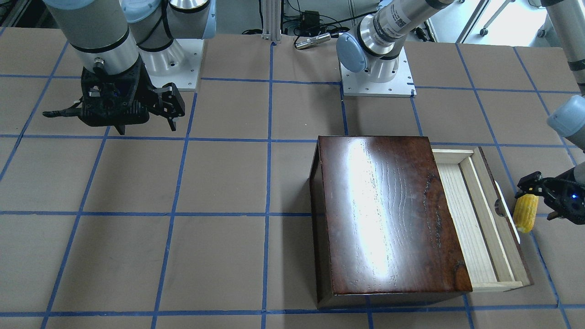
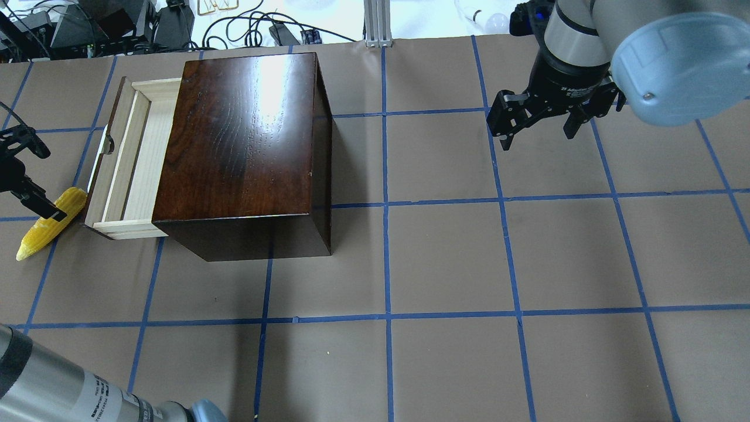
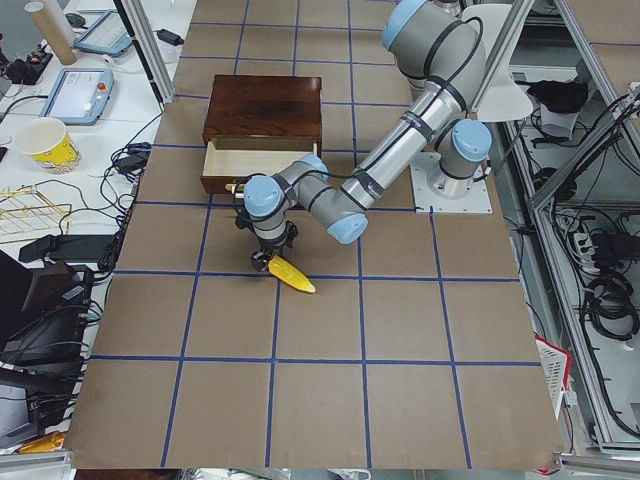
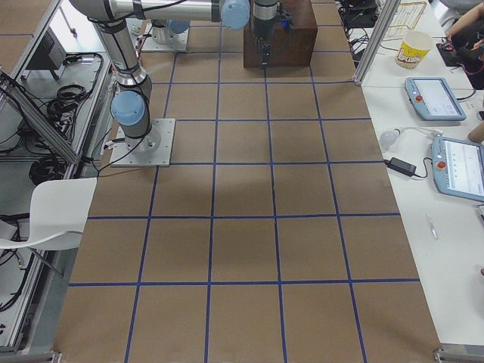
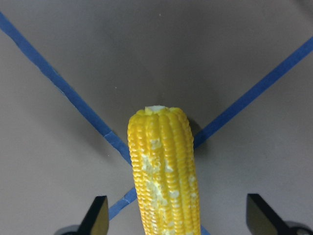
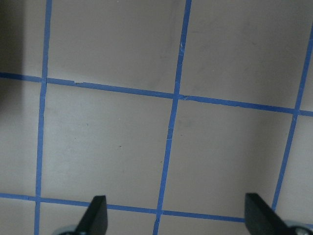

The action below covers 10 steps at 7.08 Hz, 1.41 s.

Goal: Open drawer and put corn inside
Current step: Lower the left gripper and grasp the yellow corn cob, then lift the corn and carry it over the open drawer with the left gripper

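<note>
The left gripper grabs the corn around the middle of its cob (image 1: 525,213) next, to put the yellow corn inside the drawer (image 1: 466,219).
The drawer (image 2: 126,152) of the dark-wood box (image 2: 246,146) is pulled partway out toward the robot's left, and its pale tray (image 1: 475,214) is empty. The yellow corn (image 2: 50,225) lies on the table just outside the drawer's front panel. My left gripper (image 2: 51,184) is open and straddles the corn. In the left wrist view the corn (image 5: 164,171) sits between the wide-apart fingertips (image 5: 98,215) without touching them. My right gripper (image 2: 538,136) is open and empty, hovering far to the right.
The brown table paper has a blue tape grid (image 2: 384,205). The drawer's white handle plate (image 1: 505,210) faces the corn. Arm bases (image 1: 377,77) stand at the robot's side. Cables and equipment (image 2: 117,23) lie beyond the far edge.
</note>
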Tool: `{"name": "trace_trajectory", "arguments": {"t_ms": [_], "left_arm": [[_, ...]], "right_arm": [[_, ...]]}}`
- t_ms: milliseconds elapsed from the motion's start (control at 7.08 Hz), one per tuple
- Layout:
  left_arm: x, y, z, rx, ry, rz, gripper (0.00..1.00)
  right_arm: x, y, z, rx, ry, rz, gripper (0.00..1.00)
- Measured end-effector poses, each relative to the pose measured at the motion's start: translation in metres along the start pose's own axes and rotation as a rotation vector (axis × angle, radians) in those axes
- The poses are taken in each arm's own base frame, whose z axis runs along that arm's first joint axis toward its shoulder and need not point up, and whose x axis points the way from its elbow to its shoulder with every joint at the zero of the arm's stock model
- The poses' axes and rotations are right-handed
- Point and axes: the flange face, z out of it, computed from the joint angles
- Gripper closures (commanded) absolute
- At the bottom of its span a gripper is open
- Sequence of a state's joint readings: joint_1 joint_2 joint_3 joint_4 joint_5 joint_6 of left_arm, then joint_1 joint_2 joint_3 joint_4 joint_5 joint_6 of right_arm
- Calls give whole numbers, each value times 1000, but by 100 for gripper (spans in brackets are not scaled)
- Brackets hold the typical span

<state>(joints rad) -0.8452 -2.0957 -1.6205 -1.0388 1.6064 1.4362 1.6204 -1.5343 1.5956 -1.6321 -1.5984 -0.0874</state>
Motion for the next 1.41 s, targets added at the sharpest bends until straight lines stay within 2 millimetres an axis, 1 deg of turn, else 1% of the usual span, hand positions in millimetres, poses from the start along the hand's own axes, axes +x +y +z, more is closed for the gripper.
{"name": "trace_trajectory", "arguments": {"t_ms": [141,282,424,706,847,1129,1271,1412], "left_arm": [[-2,0,8,-3,8,3,8],[-5,-1,14,-5,9,7,10],[-7,-1,19,-5,9,9,56],[-8,-2,25,-6,14,2,89],[-8,-2,26,-6,15,-2,100],[-8,-3,23,-4,10,-7,100],[-9,-4,15,-1,-2,-9,100],[-11,-8,-2,2,-30,-12,100]], "right_arm": [[0,0,0,0,0,1,0],[1,0,0,1,0,1,0],[1,0,0,1,0,2,0],[1,0,0,0,0,2,0],[1,0,0,0,0,1,0],[0,0,0,0,0,0,0],[1,0,0,0,0,1,0],[0,0,0,0,0,1,0]]}}
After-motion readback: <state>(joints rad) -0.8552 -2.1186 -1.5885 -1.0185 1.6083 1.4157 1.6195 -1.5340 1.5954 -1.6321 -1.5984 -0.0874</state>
